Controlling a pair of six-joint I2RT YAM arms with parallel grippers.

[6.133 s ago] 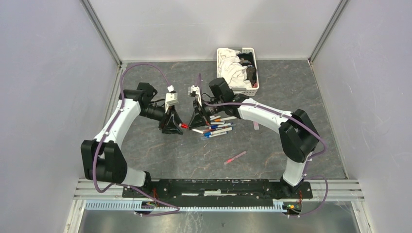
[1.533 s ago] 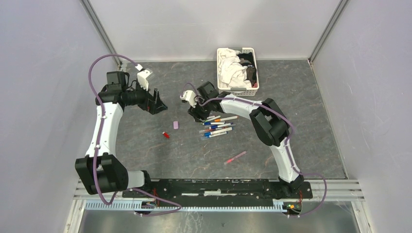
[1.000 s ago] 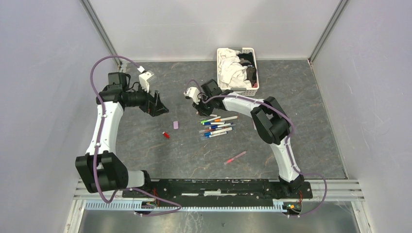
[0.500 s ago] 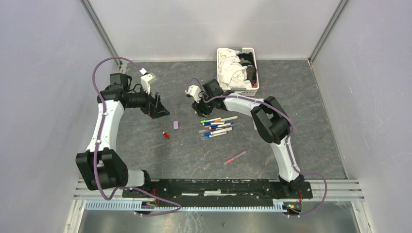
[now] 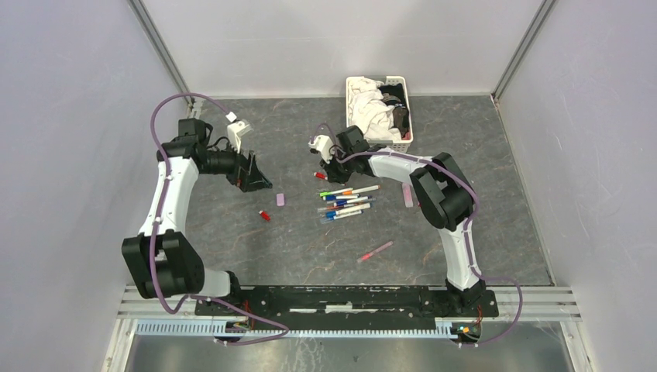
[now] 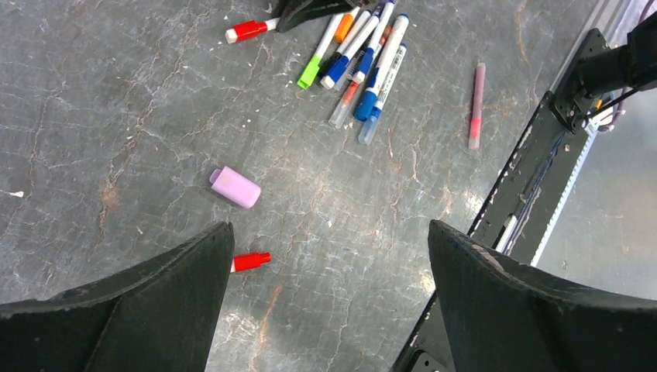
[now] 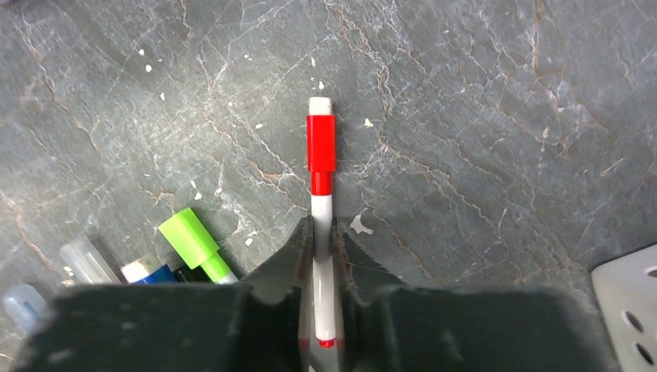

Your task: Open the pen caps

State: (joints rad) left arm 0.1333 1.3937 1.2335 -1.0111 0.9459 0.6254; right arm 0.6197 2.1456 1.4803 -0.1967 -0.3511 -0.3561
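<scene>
The pen's white body is left to the right gripper, and the left gripper will next grab the pen's red cap to open the pen.
My right gripper (image 7: pixel 320 229) is shut on the white barrel of a pen whose red cap (image 7: pixel 321 143) is still on and points away from the jaws. In the top view that gripper (image 5: pixel 325 160) sits just behind the row of pens (image 5: pixel 346 201), with the held pen's red end (image 5: pixel 319 176) sticking out. My left gripper (image 5: pixel 252 178) is open and empty, left of the pens. Its wrist view (image 6: pixel 329 232) shows a loose lilac cap (image 6: pixel 235 187) and a loose red cap (image 6: pixel 252 261) on the floor, next to the left finger (image 6: pixel 155 294).
A white slatted basket (image 5: pixel 399 143) of cloths stands at the back, right of my right gripper. An all pink-red pen (image 5: pixel 376 251) lies alone nearer the front. A lilac piece (image 5: pixel 407 194) lies right of the pen row. A green-capped pen (image 7: pixel 192 242) lies beside the right fingers.
My right gripper has moved down close to the floor behind the pen row, with the red-capped pen in it. My left gripper has shifted slightly and stays open.
</scene>
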